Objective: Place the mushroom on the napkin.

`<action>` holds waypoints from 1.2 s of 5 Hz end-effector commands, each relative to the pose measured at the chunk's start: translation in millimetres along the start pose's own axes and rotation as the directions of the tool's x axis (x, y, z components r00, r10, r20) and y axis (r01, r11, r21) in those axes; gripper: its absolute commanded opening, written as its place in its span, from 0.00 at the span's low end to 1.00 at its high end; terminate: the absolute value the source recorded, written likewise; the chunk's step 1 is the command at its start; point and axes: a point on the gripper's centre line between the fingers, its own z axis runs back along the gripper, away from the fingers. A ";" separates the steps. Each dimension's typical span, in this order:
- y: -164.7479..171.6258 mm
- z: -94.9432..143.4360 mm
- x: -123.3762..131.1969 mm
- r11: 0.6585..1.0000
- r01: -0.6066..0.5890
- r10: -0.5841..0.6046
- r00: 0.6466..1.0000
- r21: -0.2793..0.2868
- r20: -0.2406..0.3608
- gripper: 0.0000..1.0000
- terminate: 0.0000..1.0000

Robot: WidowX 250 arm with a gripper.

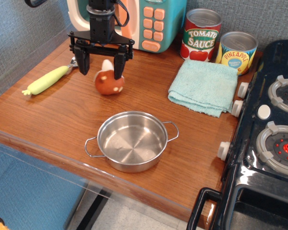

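Observation:
I need to set the mushroom on the teal napkin (pixel 204 87), so next I should grab it with my gripper by its reddish-brown cap (pixel 108 85).
The mushroom (pixel 109 81) lies on the wooden table, reddish-brown cap with pale spots toward me and cream stem pointing back. My gripper (pixel 101 70) hangs open just above and slightly left of it, jaws spread wide; the right fingertip is just right of the stem, over the cap's right edge, the left fingertip hangs over bare table beside the spoon. It holds nothing. The napkin (pixel 205 86), a light teal folded cloth, lies flat to the right, near the stove.
A steel pan (pixel 131 141) sits near the table's front edge. A yellow-green-handled spoon (pixel 52 76) lies at the left. A toy microwave (pixel 144 21) stands behind. Tomato sauce (pixel 201 33) and pineapple (pixel 236 50) cans stand behind the napkin. A black stove (pixel 273 124) is at the right.

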 end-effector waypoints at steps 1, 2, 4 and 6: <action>-3.5 -4.2 -6.1 0.999 0.033 -0.034 0.999 0.011 0.033 1.00 0.00; -7.5 -15.0 -7.9 0.999 0.043 -0.043 0.999 0.004 0.028 1.00 0.00; -13.7 -4.5 -11.0 0.998 0.068 -0.067 0.995 -0.013 0.070 0.00 0.00; -95.4 38.9 -9.1 0.958 0.267 -0.247 0.955 -0.108 0.163 0.00 0.00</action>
